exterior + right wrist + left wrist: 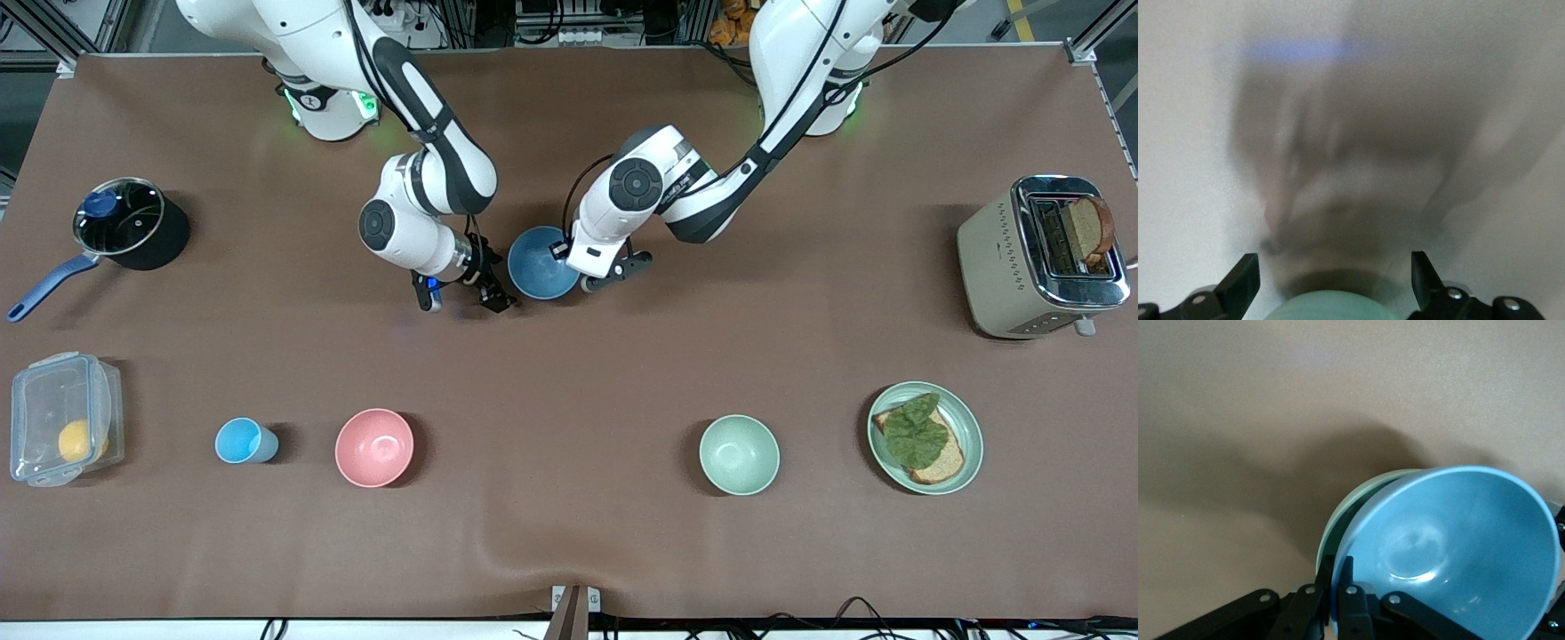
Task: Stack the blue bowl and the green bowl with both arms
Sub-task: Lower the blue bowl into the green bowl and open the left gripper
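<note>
My left gripper is ready to let go of the blue bowl, because in the left wrist view the blue bowl's base (pixel 1413 550) sits inside the green bowl's rim (pixel 1346 510).
The blue bowl (pixel 542 262) is in the middle of the table, between my two grippers. My left gripper (pixel 562 253) is shut on its rim; in the left wrist view (pixel 1336 587) one finger is inside the blue bowl (pixel 1451 547) and one outside. The blue bowl tilts, nested in the green bowl (pixel 1345 510), of which only the rim shows beneath it. The green bowl is hidden in the front view. My right gripper (pixel 462 298) is open beside the bowls, toward the right arm's end. In the right wrist view (pixel 1333 277) the green bowl's edge (pixel 1331 307) shows between the fingers.
Nearer the front camera stand a clear box (pixel 62 418) with a yellow thing, a light-blue cup (pixel 242 441), a pink bowl (pixel 374 447), another pale green bowl (pixel 739 454) and a green plate (pixel 969 427) with bread. A pot (pixel 129 222) and a toaster (pixel 1036 258) stand at the table's ends.
</note>
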Robot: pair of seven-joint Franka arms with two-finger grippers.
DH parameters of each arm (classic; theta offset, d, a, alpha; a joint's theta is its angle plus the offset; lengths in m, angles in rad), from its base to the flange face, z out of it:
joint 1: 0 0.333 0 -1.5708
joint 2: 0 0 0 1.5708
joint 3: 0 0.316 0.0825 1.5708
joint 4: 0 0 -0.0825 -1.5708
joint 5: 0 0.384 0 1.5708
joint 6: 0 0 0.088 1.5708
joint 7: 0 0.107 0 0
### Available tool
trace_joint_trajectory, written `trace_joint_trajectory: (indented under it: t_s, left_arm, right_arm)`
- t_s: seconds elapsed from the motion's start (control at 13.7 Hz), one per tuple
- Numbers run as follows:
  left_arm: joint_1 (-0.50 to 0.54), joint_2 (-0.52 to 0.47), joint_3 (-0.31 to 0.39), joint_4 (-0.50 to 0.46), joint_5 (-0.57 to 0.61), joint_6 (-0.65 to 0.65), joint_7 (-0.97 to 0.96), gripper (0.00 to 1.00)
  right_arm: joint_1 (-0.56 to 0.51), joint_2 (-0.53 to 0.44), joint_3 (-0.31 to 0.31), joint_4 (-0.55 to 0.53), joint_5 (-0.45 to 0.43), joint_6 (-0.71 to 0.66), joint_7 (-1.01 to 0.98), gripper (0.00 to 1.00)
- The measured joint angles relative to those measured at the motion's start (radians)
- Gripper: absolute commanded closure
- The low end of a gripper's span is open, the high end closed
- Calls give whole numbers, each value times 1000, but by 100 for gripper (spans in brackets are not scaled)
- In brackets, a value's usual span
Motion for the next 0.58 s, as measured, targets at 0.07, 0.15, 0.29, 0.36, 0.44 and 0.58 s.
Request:
trace_joint_trajectory:
  t_s: [0.07,0.15,0.29,0.36,0.44,0.58]
  left_arm:
    - [-4,3,0,3,0,0,0,91]
    - [-7,5,0,5,0,0,-1,37]
    - [-10,6,0,10,7,0,-1,0]
    - [-11,6,1,13,21,-3,-2,0]
    - [-11,6,1,18,30,-15,-2,0]
    - [-11,6,2,39,33,-61,-3,0]
  right_arm:
    - [0,0,0,2,0,-4,-2,0]
    - [0,0,0,5,0,-7,-3,0]
    - [0,0,0,9,0,-10,-4,0]
    - [0,0,0,11,0,-10,-4,0]
    - [0,-1,0,12,0,-11,-4,0]
    - [0,-8,-2,14,-2,-35,-13,0]
